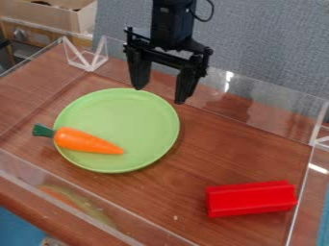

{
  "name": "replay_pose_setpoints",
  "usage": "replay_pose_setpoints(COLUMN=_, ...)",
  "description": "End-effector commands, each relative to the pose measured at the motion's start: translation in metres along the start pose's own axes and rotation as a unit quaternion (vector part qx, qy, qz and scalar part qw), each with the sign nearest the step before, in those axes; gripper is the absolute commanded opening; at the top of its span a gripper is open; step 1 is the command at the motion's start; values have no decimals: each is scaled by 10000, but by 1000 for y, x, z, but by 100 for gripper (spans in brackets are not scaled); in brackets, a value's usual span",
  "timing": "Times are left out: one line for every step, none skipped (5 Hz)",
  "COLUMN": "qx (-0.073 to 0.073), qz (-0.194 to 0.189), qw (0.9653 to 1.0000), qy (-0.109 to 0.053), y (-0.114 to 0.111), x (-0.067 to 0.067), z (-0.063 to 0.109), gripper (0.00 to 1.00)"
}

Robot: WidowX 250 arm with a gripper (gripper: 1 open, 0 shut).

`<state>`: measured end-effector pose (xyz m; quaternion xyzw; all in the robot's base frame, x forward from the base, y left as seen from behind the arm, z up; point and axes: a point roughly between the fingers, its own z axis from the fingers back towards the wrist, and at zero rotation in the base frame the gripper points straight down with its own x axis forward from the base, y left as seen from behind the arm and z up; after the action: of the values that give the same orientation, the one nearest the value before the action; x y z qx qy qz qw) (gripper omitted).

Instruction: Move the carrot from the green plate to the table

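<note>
The gripper grabs the carrot by its thick orange body (80, 140) next, to move it from the green plate to the table.
An orange carrot (87, 142) with a dark green stub lies on the left part of the round lime-green plate (141, 115), its top sticking out over the plate's left rim. The plate rests on the reddish-brown wooden table (244, 135). My black gripper (162, 82) hangs pointing down above the plate's far edge, up and to the right of the carrot. Its fingers are spread open with nothing between them.
A red rectangular block (252, 199) lies on the table at the front right. Clear acrylic walls (276, 96) border the tabletop on all sides. Cardboard boxes (58, 19) stand behind the far left wall.
</note>
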<state>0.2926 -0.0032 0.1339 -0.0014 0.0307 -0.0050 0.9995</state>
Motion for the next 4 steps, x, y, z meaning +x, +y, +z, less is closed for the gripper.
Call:
replay_pose_setpoints(qx=3, qz=-260, qw=9995, qy=176, y=6, x=-4, z=-4, gripper=100)
replay_pose_setpoints(qx=17, qz=-759, qw=9965, qy=336, y=18, x=-9, z=-6, gripper=100)
replay_pose_setpoints(qx=74, qz=-1559, qw=9870, qy=386, y=46, x=-24, z=-7, gripper=100)
replay_pose_setpoints(qx=155, qz=-2274, qw=9730, qy=366, y=79, x=-35, z=-8, gripper=100)
